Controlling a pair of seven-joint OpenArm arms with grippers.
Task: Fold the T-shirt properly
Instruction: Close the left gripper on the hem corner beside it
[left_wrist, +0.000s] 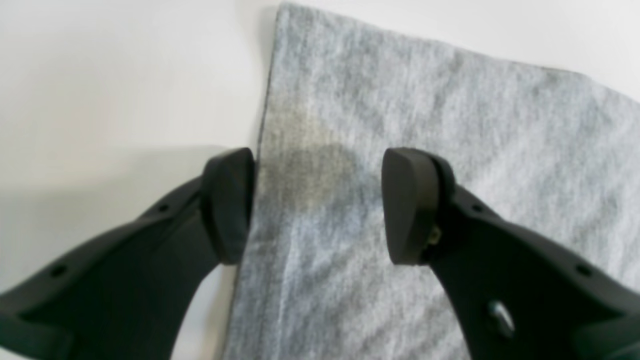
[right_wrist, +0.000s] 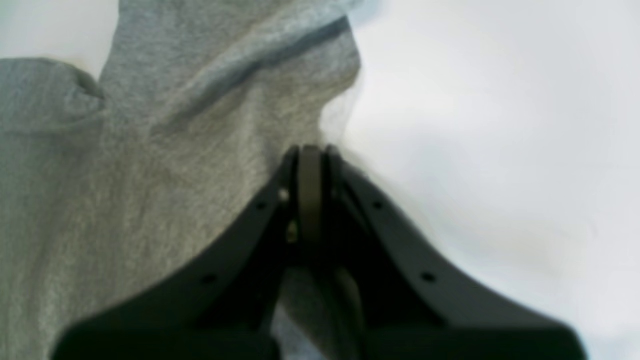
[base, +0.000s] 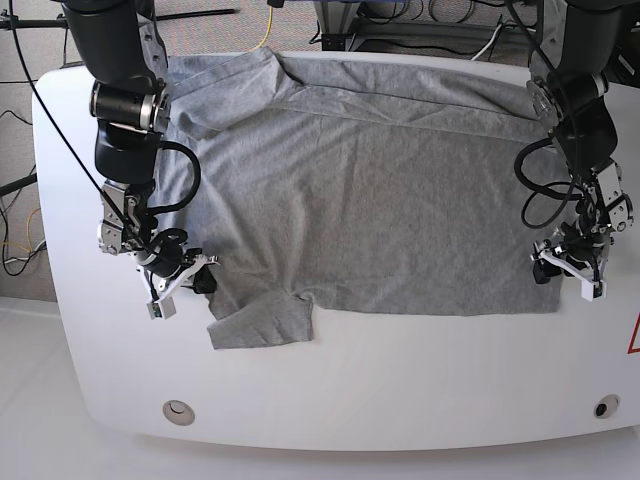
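Note:
I should close my left gripper on the T-shirt's hem now: its fingers reach down around the T-shirt's edge, one at the table, one at grey cloth.
The light heather-grey T-shirt (base: 370, 200) lies spread flat on the white table (base: 400, 380), plain side up, with no lettering showing. One short sleeve (base: 262, 322) points to the front left. My right gripper (right_wrist: 311, 155) is shut on the cloth edge of the T-shirt (right_wrist: 150, 175) next to that sleeve; in the base view this gripper (base: 195, 280) is at the left. My left gripper (left_wrist: 318, 205) is open over the T-shirt's (left_wrist: 425, 125) edge, one finger (left_wrist: 227, 205) beside the cloth, the other above it. In the base view it (base: 568, 272) is at the front right corner.
The table's front edge has two round holes (base: 180, 408) (base: 603, 407). A red mark (base: 634, 335) is at the right edge. Cables (base: 20, 230) hang off the left side. Both arms (base: 125, 110) (base: 580, 110) reach over the table's far corners.

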